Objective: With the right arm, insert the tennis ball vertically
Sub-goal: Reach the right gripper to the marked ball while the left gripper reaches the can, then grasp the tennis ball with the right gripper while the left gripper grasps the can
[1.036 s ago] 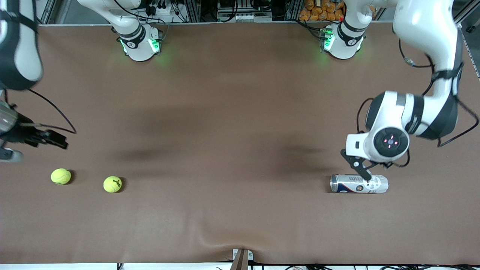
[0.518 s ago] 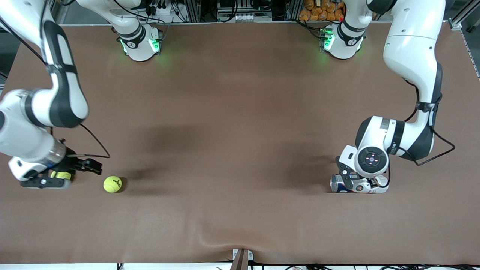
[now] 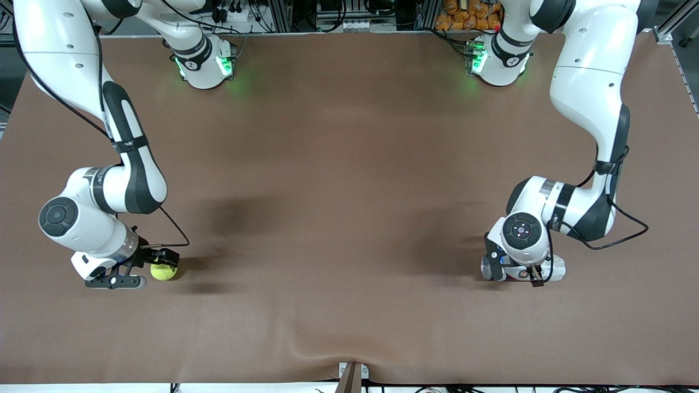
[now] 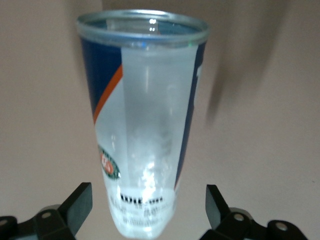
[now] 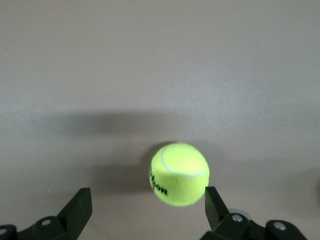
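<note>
I need to reach the tennis ball with my right gripper and grab it around its fuzzy round middle [image 3: 163, 271], to put it vertically into the clear can [image 3: 557, 268].
A yellow tennis ball [image 3: 164, 271] lies on the brown table toward the right arm's end. My right gripper [image 3: 143, 268] is low beside it, fingers open. In the right wrist view the ball [image 5: 179, 174] sits close to one fingertip [image 5: 212, 202], just ahead of the gap of the right gripper [image 5: 145, 215]. A clear tennis can [image 3: 557, 268] with a blue label lies on its side toward the left arm's end. My left gripper [image 3: 514, 271] is down over it, open, one finger on each side of the can [image 4: 145, 125]; the left gripper [image 4: 147, 215] does not touch it.
The brown table mat [image 3: 338, 218] stretches between the two arms with nothing standing on it. A small ridge in the mat [image 3: 322, 341] and a bracket [image 3: 352, 376] sit at the edge nearest the front camera. The arm bases [image 3: 205, 60] stand along the farthest edge.
My right arm swung in and came down, passing a second ball that no longer shows, to this one. My left gripper came down from above the can to straddle it.
</note>
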Controlling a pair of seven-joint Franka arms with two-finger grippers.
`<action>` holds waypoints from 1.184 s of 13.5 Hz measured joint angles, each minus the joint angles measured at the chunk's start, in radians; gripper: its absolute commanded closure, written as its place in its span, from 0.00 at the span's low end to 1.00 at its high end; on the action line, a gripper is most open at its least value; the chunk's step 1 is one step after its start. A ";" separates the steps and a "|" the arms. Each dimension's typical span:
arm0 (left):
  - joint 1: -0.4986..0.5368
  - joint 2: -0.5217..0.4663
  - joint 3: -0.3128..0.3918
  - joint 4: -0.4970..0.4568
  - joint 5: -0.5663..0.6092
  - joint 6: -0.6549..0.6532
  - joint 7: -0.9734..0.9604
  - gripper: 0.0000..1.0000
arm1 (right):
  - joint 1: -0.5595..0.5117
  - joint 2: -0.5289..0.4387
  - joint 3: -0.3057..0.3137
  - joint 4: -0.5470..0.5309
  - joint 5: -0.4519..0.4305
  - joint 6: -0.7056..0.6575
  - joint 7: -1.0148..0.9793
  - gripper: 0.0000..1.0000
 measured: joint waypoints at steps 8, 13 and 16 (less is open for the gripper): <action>0.005 0.045 0.002 0.001 0.000 0.061 0.012 0.00 | -0.011 0.087 -0.007 0.000 0.000 0.108 -0.002 0.00; 0.005 0.064 0.002 0.002 0.000 0.080 0.012 0.00 | -0.032 0.129 -0.008 0.000 -0.001 0.160 -0.034 0.00; 0.005 0.067 0.002 0.002 0.000 0.084 0.012 0.00 | -0.033 0.147 -0.007 0.000 0.000 0.174 -0.034 0.07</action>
